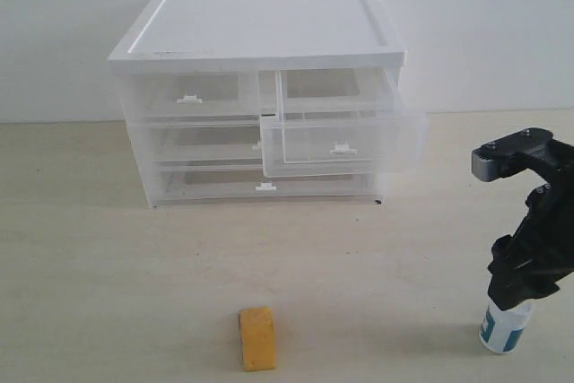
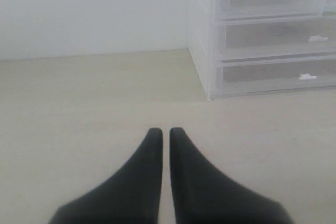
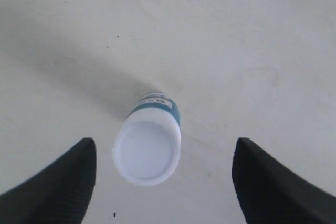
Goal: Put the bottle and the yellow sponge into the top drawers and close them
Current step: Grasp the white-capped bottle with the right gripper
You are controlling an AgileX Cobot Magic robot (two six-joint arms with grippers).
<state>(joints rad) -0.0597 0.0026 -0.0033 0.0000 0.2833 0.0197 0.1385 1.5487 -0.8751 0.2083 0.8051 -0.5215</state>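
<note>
I will put the bottle into a top drawer, so my right gripper will next take hold of it by its white cap end (image 1: pixel 509 313).
The bottle (image 1: pixel 505 326) (image 3: pixel 148 142), white with a teal label, stands upright on the table at the front right. My right gripper (image 1: pixel 518 291) (image 3: pixel 164 156) hovers just above it, open, with a finger on each side of the white cap and touching nothing. The yellow sponge (image 1: pixel 257 338) lies alone near the front edge, left of the middle. Of the top drawers, the right one (image 1: pixel 341 134) is pulled out and sags forward; the left one (image 1: pixel 190 96) is pushed in. My left gripper (image 2: pixel 164 130) is shut and empty over bare table, left of the cabinet.
The white cabinet (image 1: pixel 260 38) (image 2: pixel 202 51) stands at the back of the table against a white wall. Two full-width drawers (image 1: pixel 265 187) below the top pair are closed. Pale tabletop (image 1: pixel 134 284) lies between cabinet and sponge.
</note>
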